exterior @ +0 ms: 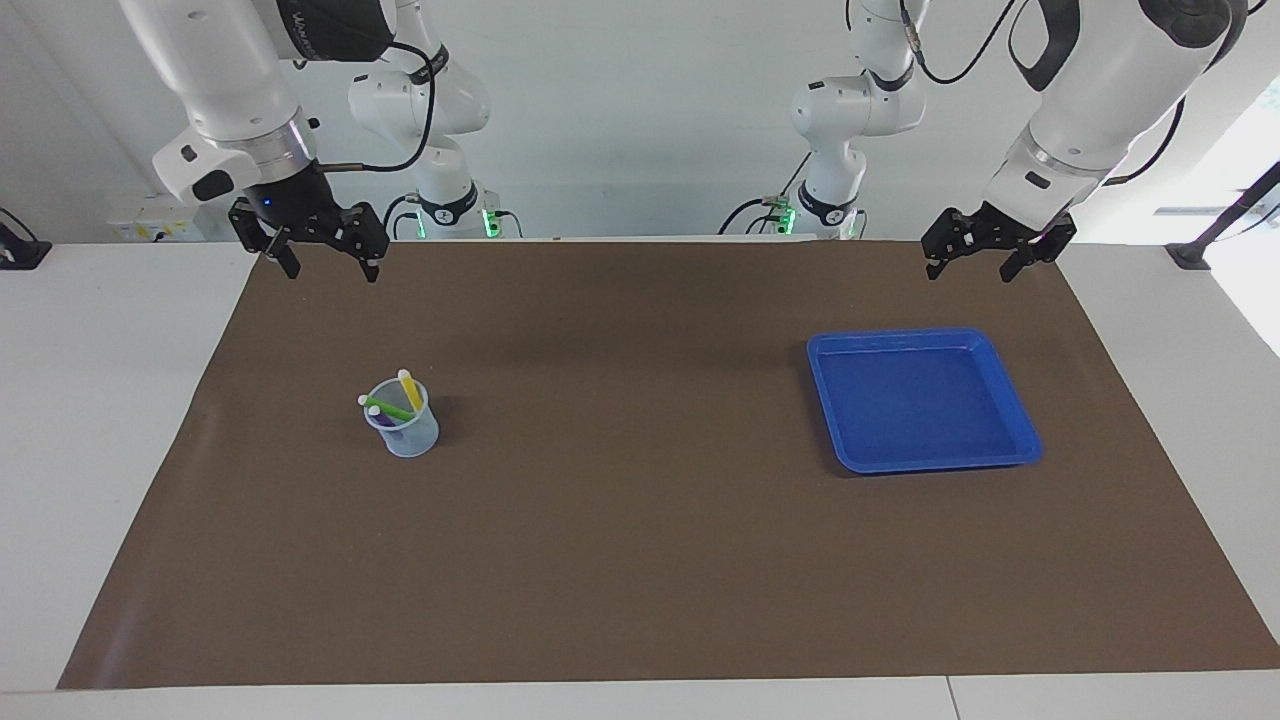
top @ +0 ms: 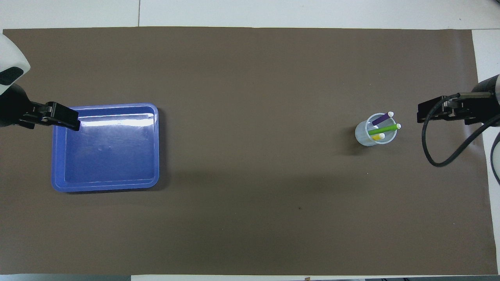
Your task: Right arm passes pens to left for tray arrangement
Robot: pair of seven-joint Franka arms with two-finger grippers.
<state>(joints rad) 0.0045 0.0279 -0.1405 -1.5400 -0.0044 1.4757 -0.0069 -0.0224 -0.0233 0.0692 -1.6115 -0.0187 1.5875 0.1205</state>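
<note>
The yellow pen needs to be passed on for tray (top: 105, 148) arrangement. My right gripper needs to grab the pen next by its exposed white-tipped end (top: 380, 136).
Three pens stand tip-up in a small pale-blue mesh cup (exterior: 405, 432) (top: 363, 134) toward the right arm's end of the table: one yellow (exterior: 410, 390) (top: 377, 137), one green (exterior: 388, 407) (top: 384, 129), one purple (top: 382, 118). The blue tray (exterior: 920, 400) (top: 109, 152) lies bare toward the left arm's end. My right gripper (exterior: 332, 272) (top: 429, 111) hangs open high over its own end of the mat, on the cup's side, holding nothing. Over the other end of the mat my left gripper (exterior: 970, 272) (top: 64, 119) is raised, open and holding nothing, well apart from the tray.
A brown mat (exterior: 640, 520) covers most of the white table. Two more white arms (exterior: 440, 130) stand at the robots' end between mine. A black cable (top: 441, 156) loops from the right wrist.
</note>
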